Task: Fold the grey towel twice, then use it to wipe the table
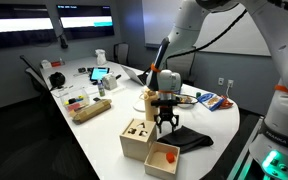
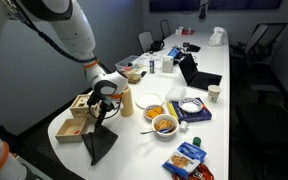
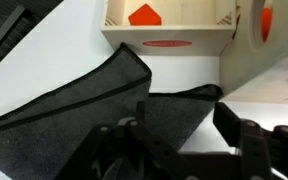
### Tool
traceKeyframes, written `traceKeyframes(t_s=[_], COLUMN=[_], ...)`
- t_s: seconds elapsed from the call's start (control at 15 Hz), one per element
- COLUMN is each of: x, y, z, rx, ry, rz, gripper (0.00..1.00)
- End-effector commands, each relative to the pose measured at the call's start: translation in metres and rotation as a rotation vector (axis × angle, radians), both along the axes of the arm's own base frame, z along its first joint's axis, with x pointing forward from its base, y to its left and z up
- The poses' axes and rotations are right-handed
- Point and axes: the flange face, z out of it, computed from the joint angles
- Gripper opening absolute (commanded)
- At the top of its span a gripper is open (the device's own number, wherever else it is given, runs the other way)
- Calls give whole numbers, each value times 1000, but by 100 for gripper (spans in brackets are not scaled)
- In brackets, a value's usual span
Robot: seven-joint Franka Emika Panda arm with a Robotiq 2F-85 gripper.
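I need to fold one end of the grey towel (image 1: 190, 138) across it, so I need to grab the towel with my gripper by its corner beside the wooden boxes and leave the rest flat.
The grey towel (image 1: 190, 138) lies on the white table (image 1: 92, 135) near its rounded end, next to two light wooden boxes (image 1: 138, 138). My gripper (image 1: 165, 122) hangs just above the towel's edge nearest the boxes, and the other exterior view shows the gripper (image 2: 102, 112) over the towel (image 2: 102, 146) too. In the wrist view the towel (image 3: 69, 110) shows one layer folded over another. The gripper (image 3: 184, 130) stands open there, its fingers (image 3: 234, 122) apart over a towel corner and gripping nothing.
A wooden box (image 3: 169, 28) holding a red piece stands just beyond the towel, with another (image 3: 256, 50) beside it. Bowls of food (image 2: 164, 124), snack packets (image 2: 187, 155), a cup (image 2: 214, 94) and a laptop (image 2: 194, 72) fill the table's middle. Chairs (image 2: 267, 45) line its sides.
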Motion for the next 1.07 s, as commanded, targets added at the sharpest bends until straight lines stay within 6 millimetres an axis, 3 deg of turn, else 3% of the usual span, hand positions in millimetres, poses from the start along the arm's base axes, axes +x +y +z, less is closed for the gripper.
traceKeyframes(t_s=[0.0,0.2,0.87,0.93,1.0], x=[3,1,9,10,12], y=[-4,-9,6,7,8], z=[4,6,-28,-31,-34], rx=[8,-1,15,15,16], ry=[-37,-11,55,54,58], rz=[-2,7,43,44,46], gripper=[100,100,100,99,90])
